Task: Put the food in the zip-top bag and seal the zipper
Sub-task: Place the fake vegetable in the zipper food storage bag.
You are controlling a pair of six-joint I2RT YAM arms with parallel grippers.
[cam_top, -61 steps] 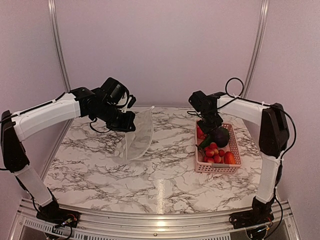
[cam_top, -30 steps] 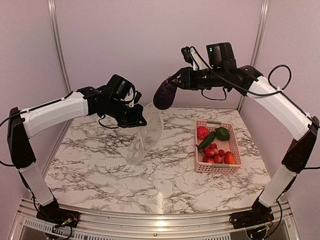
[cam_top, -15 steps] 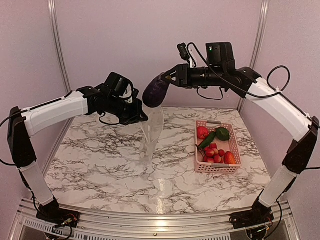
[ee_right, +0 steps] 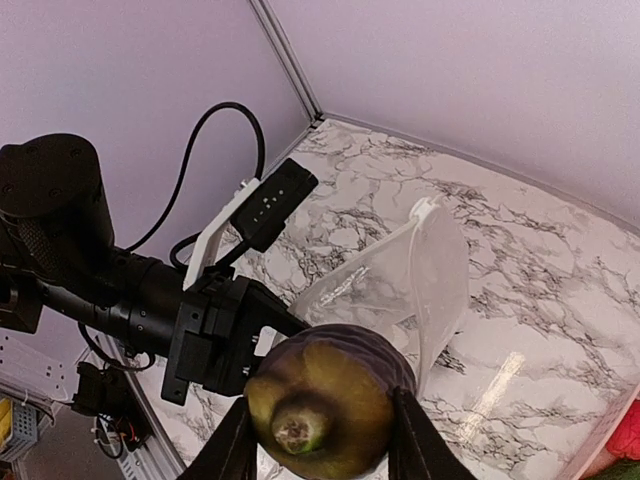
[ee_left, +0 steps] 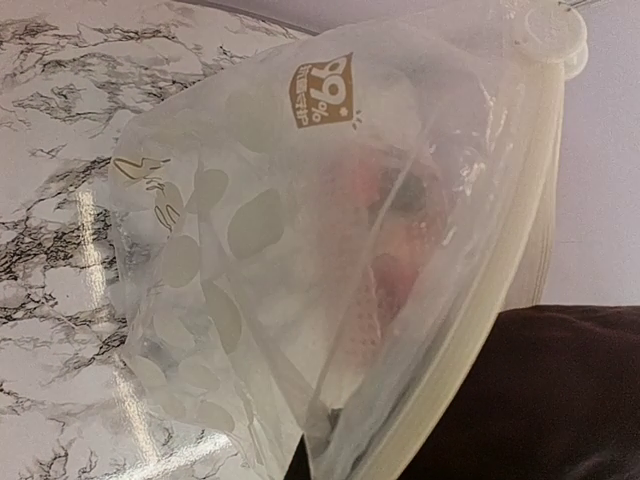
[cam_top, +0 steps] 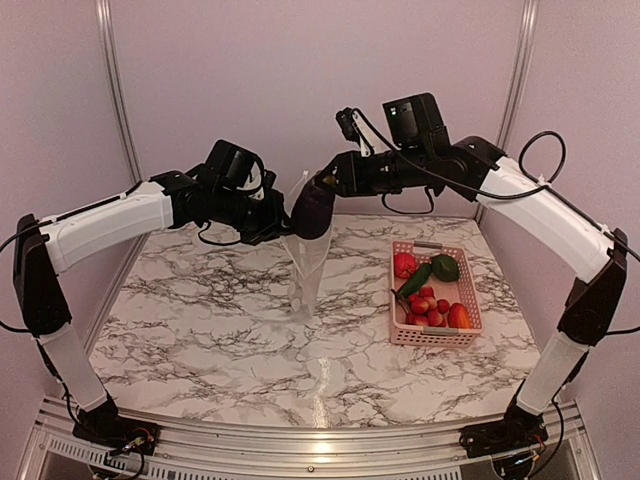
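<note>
The eggplant point(cam_top: 312, 208) only reaches the zipper and would fall short if released now. My right gripper should keep hold and first move about 6 cm down and about 2 cm to the left, until the eggplant's body is inside the bag's opening, then let go.
The clear zip-top bag point(cam_top: 305, 262) with white dots hangs mouth up from my left gripper point(cam_top: 272, 217), which is shut on its top edge. My right gripper point(cam_top: 326, 190) is shut on the dark purple eggplant point(cam_top: 312, 208) and holds it at the bag's mouth. In the right wrist view the eggplant point(ee_right: 325, 400) sits between my fingers point(ee_right: 235, 445), stem end towards the camera, with the bag point(ee_right: 400, 270) just beyond. In the left wrist view the bag point(ee_left: 250, 230) fills the frame. Its whitish zipper point(ee_left: 500, 270) runs beside the eggplant point(ee_left: 540, 400).
The pink slotted basket point(cam_top: 436, 341) stands at the right of the marble table. It holds a red tomato point(cam_top: 404, 265), green pepper point(cam_top: 445, 267), cucumber point(cam_top: 415, 281), strawberries point(cam_top: 428, 305) and a plump orange-red oval fruit point(cam_top: 459, 316). Grey walls and metal posts stand behind.
My right arm lifted the eggplant out of the basket and carried it left to the bag's mouth. My left gripper raised the bag so it hangs upright.
</note>
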